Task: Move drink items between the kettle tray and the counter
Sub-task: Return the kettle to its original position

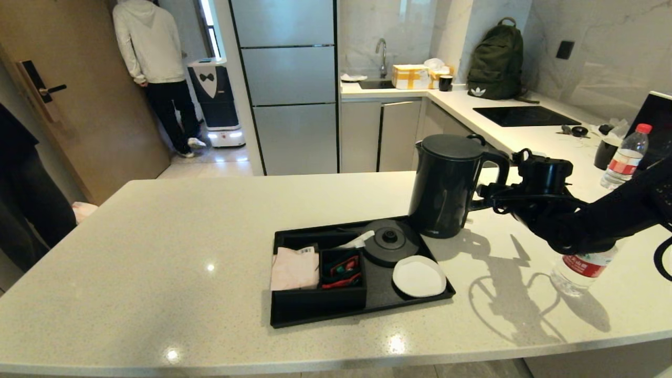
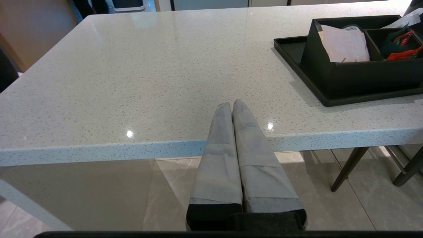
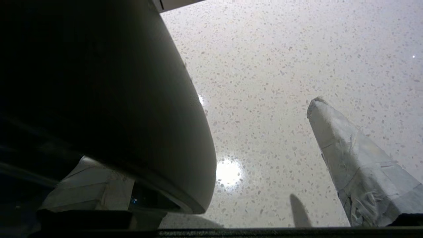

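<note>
The right gripper grabs the black kettle by its loop handle next, to seat it on the round kettle base.
The matte black kettle stands upright at the black tray's rear right corner, beside the round kettle base and white coaster. My right gripper is at the kettle's loop handle. In the right wrist view it is open: one taped finger stands free over the counter, and the other is mostly hidden behind the kettle. A clear water bottle with a red label stands on the counter under my right arm, its cap hidden. My left gripper is shut and empty at the counter's front edge.
The divided box of napkins and sachets fills the tray's left half. A second red-capped bottle and a dark cup stand at the far right. A black hob and a green backpack are behind. Bare counter spreads left of the tray.
</note>
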You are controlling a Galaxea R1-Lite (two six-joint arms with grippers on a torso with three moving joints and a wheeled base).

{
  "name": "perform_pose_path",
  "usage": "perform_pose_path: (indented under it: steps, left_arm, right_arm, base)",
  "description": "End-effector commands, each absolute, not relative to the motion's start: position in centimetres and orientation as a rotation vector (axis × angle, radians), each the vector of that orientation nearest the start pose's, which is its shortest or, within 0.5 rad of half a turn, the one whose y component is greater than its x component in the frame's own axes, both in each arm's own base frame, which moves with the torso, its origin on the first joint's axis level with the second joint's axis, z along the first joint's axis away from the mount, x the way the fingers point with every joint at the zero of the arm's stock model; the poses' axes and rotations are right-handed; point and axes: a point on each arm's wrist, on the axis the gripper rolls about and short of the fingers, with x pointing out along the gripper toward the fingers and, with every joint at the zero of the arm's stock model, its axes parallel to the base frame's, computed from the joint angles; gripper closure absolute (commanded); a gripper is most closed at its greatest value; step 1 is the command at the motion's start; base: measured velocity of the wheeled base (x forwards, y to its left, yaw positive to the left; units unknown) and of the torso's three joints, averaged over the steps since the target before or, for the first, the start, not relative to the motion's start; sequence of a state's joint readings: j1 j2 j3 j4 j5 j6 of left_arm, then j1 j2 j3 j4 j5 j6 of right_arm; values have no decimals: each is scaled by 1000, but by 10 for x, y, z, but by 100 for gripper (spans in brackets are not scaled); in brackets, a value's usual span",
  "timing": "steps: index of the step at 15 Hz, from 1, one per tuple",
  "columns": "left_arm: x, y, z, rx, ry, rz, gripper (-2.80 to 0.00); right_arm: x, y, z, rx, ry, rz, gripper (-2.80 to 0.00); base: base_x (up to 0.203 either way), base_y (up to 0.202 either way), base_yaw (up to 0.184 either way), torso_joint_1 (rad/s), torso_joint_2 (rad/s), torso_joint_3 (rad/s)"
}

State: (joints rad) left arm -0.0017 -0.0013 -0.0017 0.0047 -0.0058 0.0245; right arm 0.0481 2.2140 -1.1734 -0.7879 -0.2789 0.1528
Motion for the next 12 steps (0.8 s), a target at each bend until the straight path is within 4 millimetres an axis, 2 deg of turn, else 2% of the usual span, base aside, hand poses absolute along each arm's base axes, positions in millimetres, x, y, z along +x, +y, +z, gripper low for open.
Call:
perform_pose_path:
  steps: [1, 4, 5, 6, 12]
  left_arm:
    - [-23, 0, 75, 25, 3, -8, 0]
    - [-23, 0, 75, 23, 3, -8, 0]
    - [-23, 0, 75, 23, 3, -8, 0]
    - [-23, 0, 75, 25, 3, -8, 0]
    - [-23, 0, 75, 25, 3, -8, 0]
  right_arm:
    - [437, 15, 101, 111, 223, -251, -280]
    - [443, 15, 99, 106, 214, -256, -280]
    - [443, 15, 99, 106, 214, -256, -257]
    - [444, 15, 97, 105, 216, -257, 0]
    - [447, 17, 95, 86, 216, -251, 0]
  base:
    - [0, 0, 0, 0, 0, 0]
    - [0, 0, 0, 0, 0, 0]
    - [0, 0, 0, 0, 0, 0]
    - [0, 0, 0, 0, 0, 0]
    - [0, 0, 0, 0, 0, 0]
